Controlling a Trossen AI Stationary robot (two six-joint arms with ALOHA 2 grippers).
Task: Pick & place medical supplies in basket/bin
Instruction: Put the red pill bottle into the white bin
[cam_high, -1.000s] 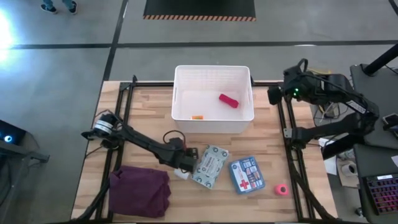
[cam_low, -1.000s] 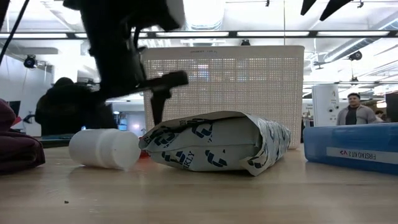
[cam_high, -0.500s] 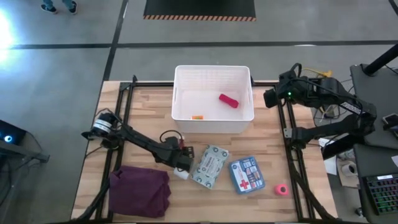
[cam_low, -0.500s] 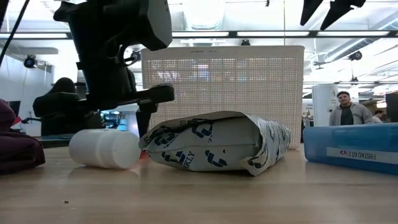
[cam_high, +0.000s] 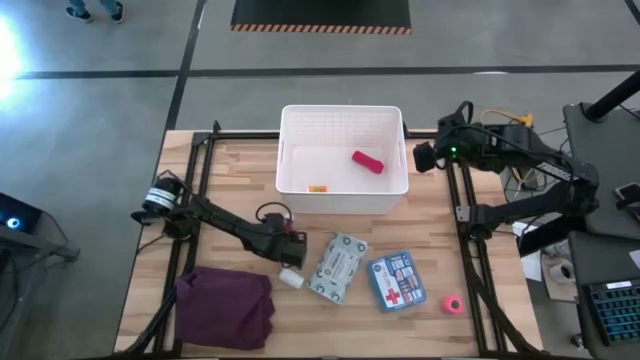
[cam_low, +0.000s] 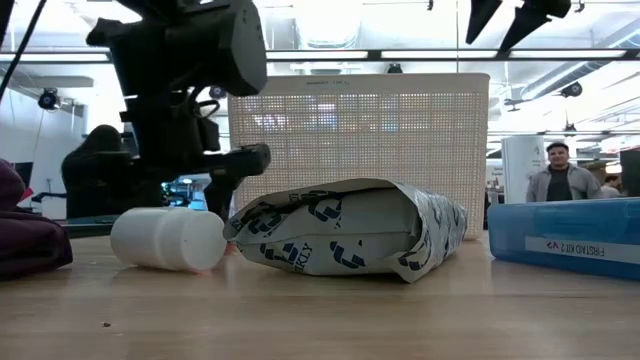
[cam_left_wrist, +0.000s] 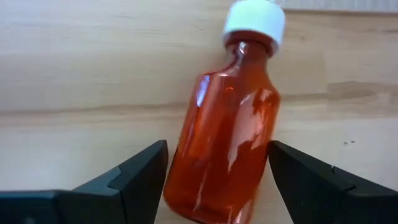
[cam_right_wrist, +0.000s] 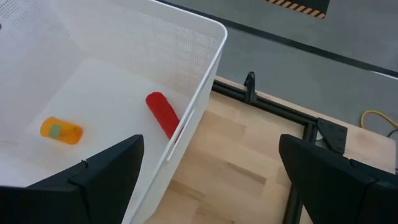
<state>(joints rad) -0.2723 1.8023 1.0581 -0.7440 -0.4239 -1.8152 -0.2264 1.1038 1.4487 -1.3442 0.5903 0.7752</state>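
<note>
My left gripper closes on the red bottle next, since its fingers stand on either side of the bottle's body above the wood. Closing now would catch the bottle.
In the left wrist view, the small red bottle (cam_left_wrist: 227, 143) with a white cap lies on its side on the table. My open left gripper (cam_left_wrist: 214, 158) has one finger on each side of its body. In the high view the left gripper (cam_high: 287, 242) hides the bottle. Near it lie the white bottle (cam_high: 291, 279), the grey-green packet (cam_high: 338, 266), the blue first-aid box (cam_high: 396, 281) and the pink roll (cam_high: 453, 304). The pink-red tube (cam_high: 367, 161) lies in the white basket (cam_high: 342, 109). My open right gripper (cam_high: 425, 157) hovers beside the basket's right wall. My left gripper straddles the red bottle's body (cam_left_wrist: 205, 162), slanting down from above with its fingers roughly along the bottle's length. I cannot tell whether either finger touches it. The bottle rests on its side on the wood.
A folded maroon cloth (cam_high: 225, 308) lies at the near left corner. A small orange item (cam_high: 317, 188) sits on the basket floor. In the low view, the white bottle (cam_low: 168, 238) and packet (cam_low: 345, 230) lie close in front of the left gripper. People show in the room behind.
My left gripper has drawn back from the packet and white bottle, toward the table's far-left, and now stands over the red bottle. My right gripper has moved toward the table's left, closer to the basket's right wall. The supplies have stayed put.
</note>
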